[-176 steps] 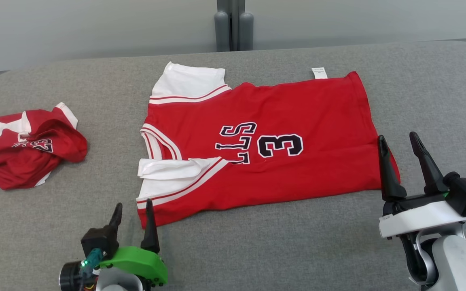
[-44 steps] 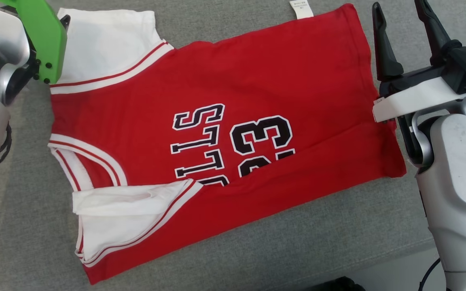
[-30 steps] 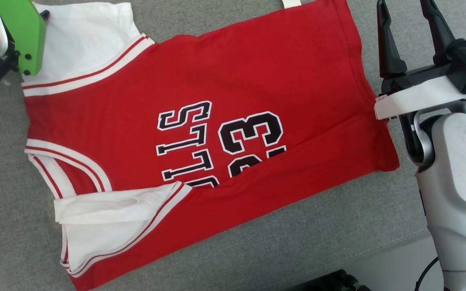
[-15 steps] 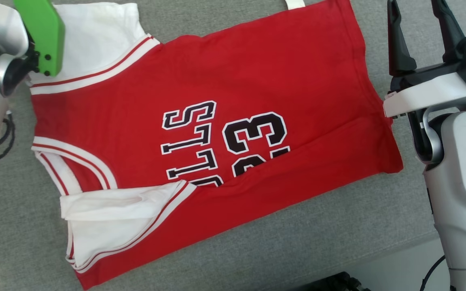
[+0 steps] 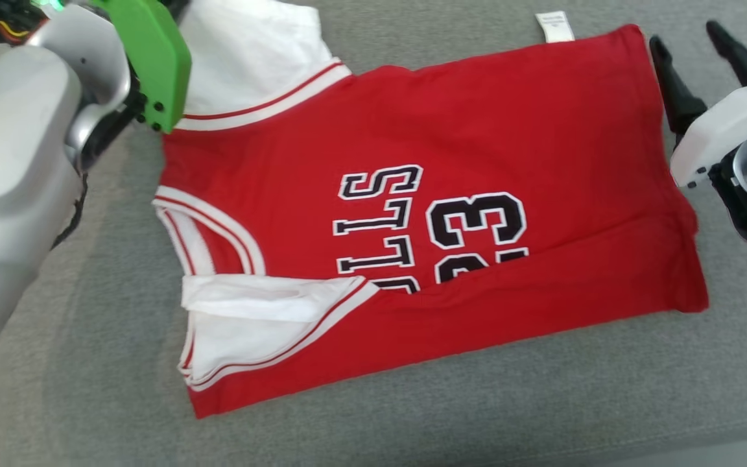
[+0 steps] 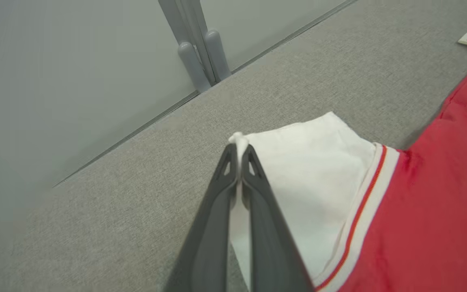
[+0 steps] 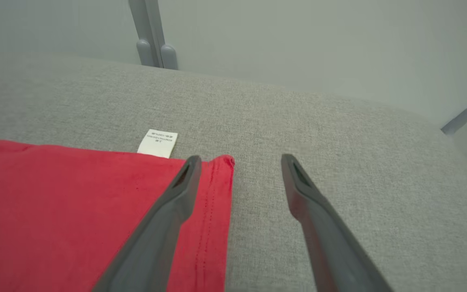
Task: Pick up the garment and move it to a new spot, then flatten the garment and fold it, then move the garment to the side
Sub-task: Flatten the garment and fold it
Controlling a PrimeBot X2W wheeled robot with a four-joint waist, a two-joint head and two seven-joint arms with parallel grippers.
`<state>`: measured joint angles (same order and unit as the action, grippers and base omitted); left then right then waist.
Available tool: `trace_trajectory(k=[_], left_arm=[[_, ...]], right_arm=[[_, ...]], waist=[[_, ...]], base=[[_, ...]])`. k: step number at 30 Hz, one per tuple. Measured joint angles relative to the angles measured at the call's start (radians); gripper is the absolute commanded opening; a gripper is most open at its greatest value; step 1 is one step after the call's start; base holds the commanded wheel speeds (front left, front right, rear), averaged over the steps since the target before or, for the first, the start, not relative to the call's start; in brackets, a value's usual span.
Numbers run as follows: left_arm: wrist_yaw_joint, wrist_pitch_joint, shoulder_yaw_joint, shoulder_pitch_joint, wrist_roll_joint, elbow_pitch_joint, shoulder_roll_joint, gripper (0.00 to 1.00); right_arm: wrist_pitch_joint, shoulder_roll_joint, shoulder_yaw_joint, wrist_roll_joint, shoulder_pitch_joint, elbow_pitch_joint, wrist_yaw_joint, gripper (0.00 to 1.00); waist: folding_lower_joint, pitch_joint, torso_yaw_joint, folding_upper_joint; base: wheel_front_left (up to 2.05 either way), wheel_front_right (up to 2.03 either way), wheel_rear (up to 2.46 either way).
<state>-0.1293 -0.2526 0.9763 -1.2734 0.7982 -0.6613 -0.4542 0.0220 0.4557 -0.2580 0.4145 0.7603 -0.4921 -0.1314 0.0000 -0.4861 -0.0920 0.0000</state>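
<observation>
My right gripper grabs the garment by its red hem corner (image 5: 631,34) next, where the corner's tip curls up while the garment's wide red body (image 5: 557,117) lies flat.
The garment (image 5: 451,130), a red jersey with white sleeves and black lettering, lies spread on the grey table (image 5: 75,337). In the left wrist view my left gripper (image 6: 239,149) is shut on the far corner of its white sleeve (image 6: 310,178), and a bit of white cloth pokes out past the tips. In the head view that arm's green wrist piece (image 5: 153,58) hangs over the same sleeve at upper left. My right gripper (image 5: 682,34) stands open at the garment's hem. Seen from the right wrist, the right gripper (image 7: 241,160) has the red hem corner (image 7: 221,170) lying between its fingers.
A white care label (image 5: 554,26) sticks out from the garment's far edge, also the label (image 7: 157,142). A grey post (image 6: 201,61) and a pale wall stand behind the table. The table's front edge (image 5: 723,447) runs along the lower right.
My left gripper has gone from open to shut on the white sleeve corner. The head camera has shifted, so the whole picture sits further right. The right gripper stays open at the hem.
</observation>
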Motion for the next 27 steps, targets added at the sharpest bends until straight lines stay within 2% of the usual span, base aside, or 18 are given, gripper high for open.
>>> trace_trajectory(k=[3, 8, 14, 27], left_arm=[[0.0, 0.028, 0.032, 0.015, -0.008, 0.05, 0.002, 0.0], [0.0, 0.044, 0.055, 0.03, -0.008, 0.108, 0.017, 0.0], [0.0, 0.044, 0.065, 0.034, -0.009, 0.15, 0.017, 0.0], [0.011, 0.037, 0.065, 0.029, -0.01, 0.18, 0.001, 0.0]], right_arm=[[0.061, 0.061, -0.068, 0.125, 0.033, -0.048, 0.0, 1.0], [0.105, 0.137, -0.121, 0.243, 0.083, -0.122, 0.0, 1.0], [0.132, 0.169, -0.202, 0.31, 0.131, -0.19, 0.0, 1.0], [0.164, 0.187, -0.327, 0.412, 0.22, -0.307, 0.0, 1.0]], waist=[[0.0, 0.013, 0.042, 0.0], [-0.0001, 0.024, 0.1, 0.0], [0.0, 0.023, 0.144, 0.0], [0.0, -0.027, 0.157, 0.0]], base=[[0.0, 0.0, 0.0], [0.0, 0.0, 0.0], [0.0, 0.0, 0.0], [0.0, 0.0, 0.0]])
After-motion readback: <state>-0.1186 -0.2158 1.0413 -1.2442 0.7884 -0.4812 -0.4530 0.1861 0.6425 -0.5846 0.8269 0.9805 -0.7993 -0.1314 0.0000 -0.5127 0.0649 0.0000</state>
